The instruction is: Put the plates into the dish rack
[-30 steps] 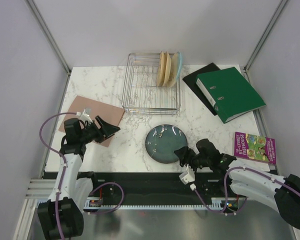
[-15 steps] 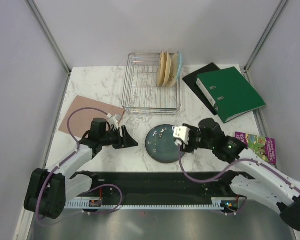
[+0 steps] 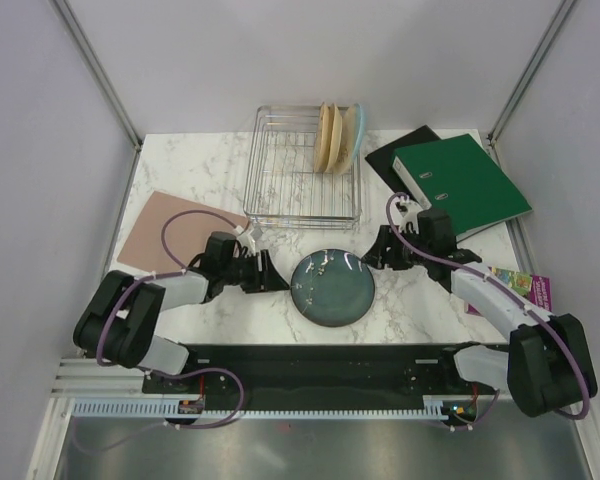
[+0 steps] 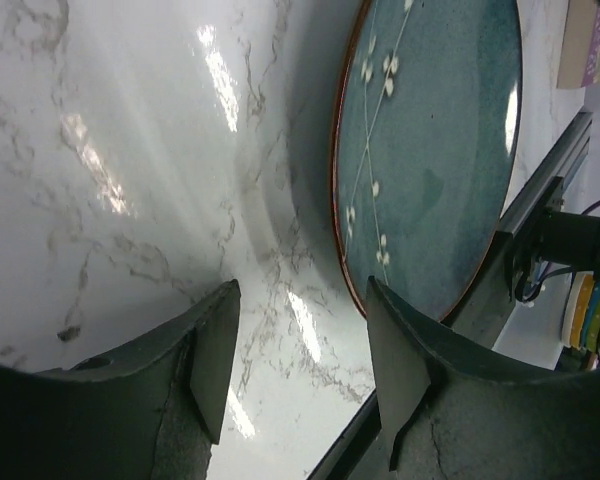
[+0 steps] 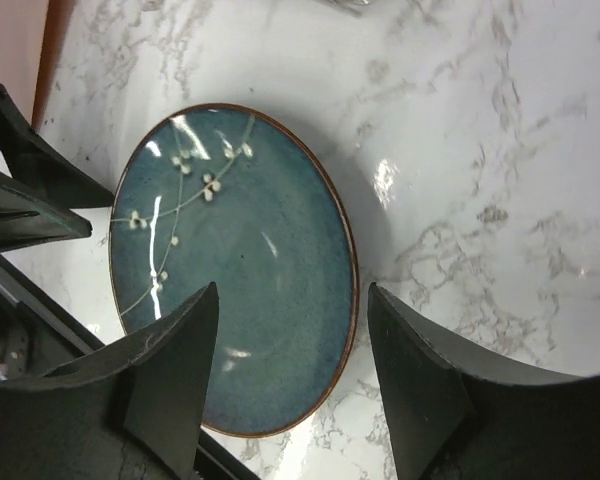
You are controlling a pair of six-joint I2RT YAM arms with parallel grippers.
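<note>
My right gripper grips the slate-blue plate (image 3: 332,287) next by the plate's rim beside its fingers, which leaves the plate's opposite edge free for the dish rack.
A dark slate-blue plate (image 3: 332,287) with white specks lies flat on the marble table (image 3: 200,180), in front of the dish rack (image 3: 280,190). Cream plates (image 3: 333,138) stand upright at the rack's back right, one with a light-blue rim. My left gripper (image 3: 273,279) sits low at the plate's left edge, open, with only marble between its fingers (image 4: 215,360); the plate (image 4: 430,150) lies just ahead to the right. My right gripper (image 3: 377,256) hovers open at the plate's right edge, and the rim of the plate (image 5: 240,270) shows between its fingers (image 5: 420,390).
A green ring binder (image 3: 460,185) lies on a black folder (image 3: 405,150) at the back right. A pink mat (image 3: 170,232) lies at the left. A colourful book (image 3: 530,292) sits at the right edge, partly behind my right arm.
My left gripper moved right from the pink mat to the plate's left edge. My right gripper swung from the front edge up to the plate's right side.
</note>
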